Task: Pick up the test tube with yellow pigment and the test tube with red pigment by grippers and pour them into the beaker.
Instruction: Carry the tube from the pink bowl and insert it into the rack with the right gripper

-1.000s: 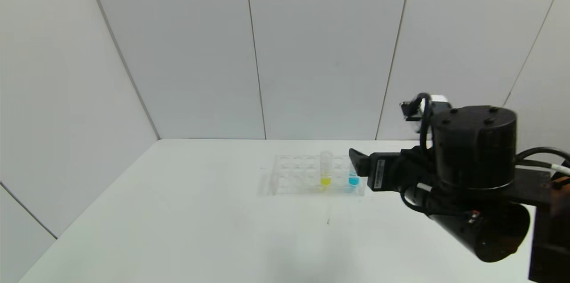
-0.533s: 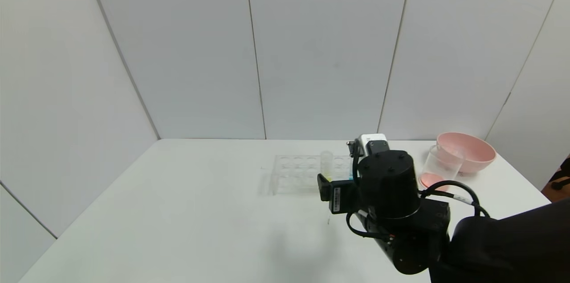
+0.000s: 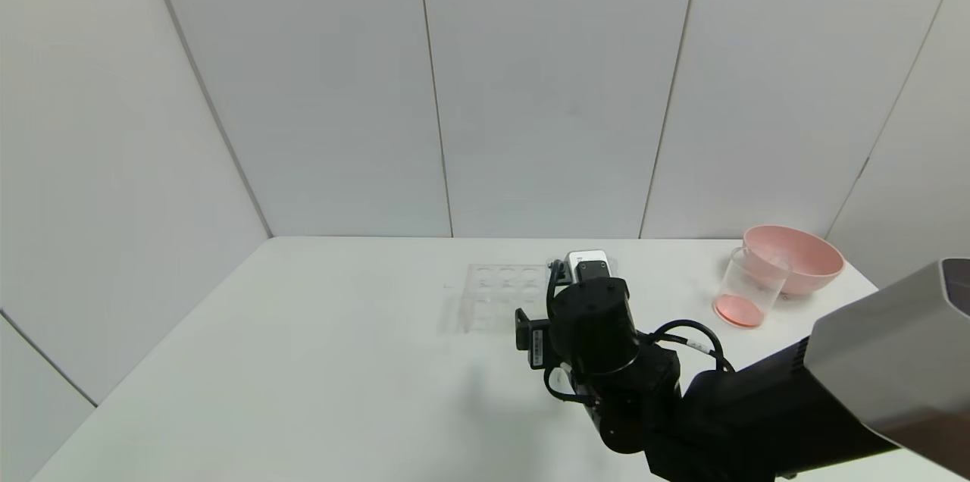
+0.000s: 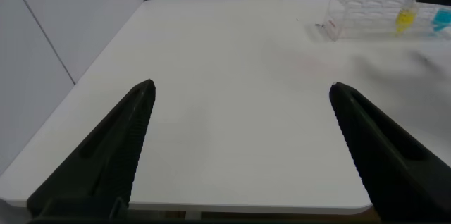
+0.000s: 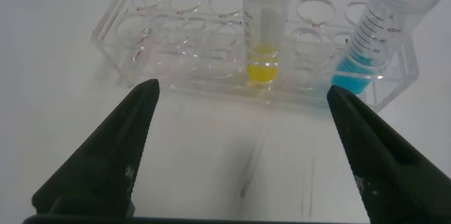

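Observation:
I need to grab the yellow-pigment tube by its upper body (image 5: 266, 11) with my right gripper next, so the tube's opening stays free to pour into the beaker.
The test tube with yellow pigment (image 5: 264, 37) stands upright in a clear rack (image 5: 176, 20); it also shows far off in the left wrist view (image 4: 406, 14). My right gripper (image 5: 243, 89) is open and empty, low over the table just short of the rack, with the yellow tube ahead between its fingers. In the head view my right wrist (image 3: 591, 327) hides that tube. The beaker (image 3: 750, 289) stands at the right with red-orange liquid in its bottom. No tube with red pigment shows. My left gripper (image 4: 242, 85) is open and empty over bare table near the front edge.
A tube of blue liquid (image 5: 380, 37) stands in the rack beside the yellow one. A pink bowl (image 3: 792, 258) sits behind the beaker. The rack (image 3: 500, 289) sits mid-table. Grey walls close the back and the left side.
My right arm has swung left and down from the right side to the rack. It now covers the tubes in the head view and uncovers the beaker and bowl.

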`<action>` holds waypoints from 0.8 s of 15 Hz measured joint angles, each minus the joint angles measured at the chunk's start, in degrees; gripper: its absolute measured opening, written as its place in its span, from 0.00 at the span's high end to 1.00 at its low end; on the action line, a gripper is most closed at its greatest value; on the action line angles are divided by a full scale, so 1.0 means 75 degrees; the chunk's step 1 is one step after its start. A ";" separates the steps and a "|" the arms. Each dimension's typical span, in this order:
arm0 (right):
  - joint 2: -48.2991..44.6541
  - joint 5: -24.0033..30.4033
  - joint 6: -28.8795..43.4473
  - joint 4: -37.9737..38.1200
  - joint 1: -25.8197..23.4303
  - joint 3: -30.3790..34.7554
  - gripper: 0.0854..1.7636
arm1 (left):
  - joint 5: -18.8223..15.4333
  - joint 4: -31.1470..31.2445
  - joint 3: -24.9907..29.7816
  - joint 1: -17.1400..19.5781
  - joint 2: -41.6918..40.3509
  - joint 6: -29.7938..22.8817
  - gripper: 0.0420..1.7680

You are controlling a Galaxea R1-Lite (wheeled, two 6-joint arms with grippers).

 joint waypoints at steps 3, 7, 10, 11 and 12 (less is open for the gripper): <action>0.0405 0.0020 -0.0033 0.0059 -0.0171 -0.0571 0.04 | 0.0000 0.0000 0.0000 0.0000 0.0000 0.0000 0.00; 0.0897 0.0076 -0.0070 0.0208 -0.0343 -0.1239 0.07 | 0.0000 0.0000 0.0000 0.0000 0.0000 0.0000 0.00; 0.1122 0.0245 -0.0156 0.0323 -0.0515 -0.1559 0.36 | 0.0000 0.0000 0.0000 0.0000 0.0000 0.0000 0.00; 0.1162 0.0463 -0.0158 0.0328 -0.0588 -0.1647 0.44 | 0.0000 0.0000 0.0000 0.0000 0.0000 0.0003 0.00; 0.1187 0.0585 -0.0161 0.0343 -0.0647 -0.1705 0.51 | 0.0000 0.0000 0.0000 0.0000 0.0000 0.0000 0.00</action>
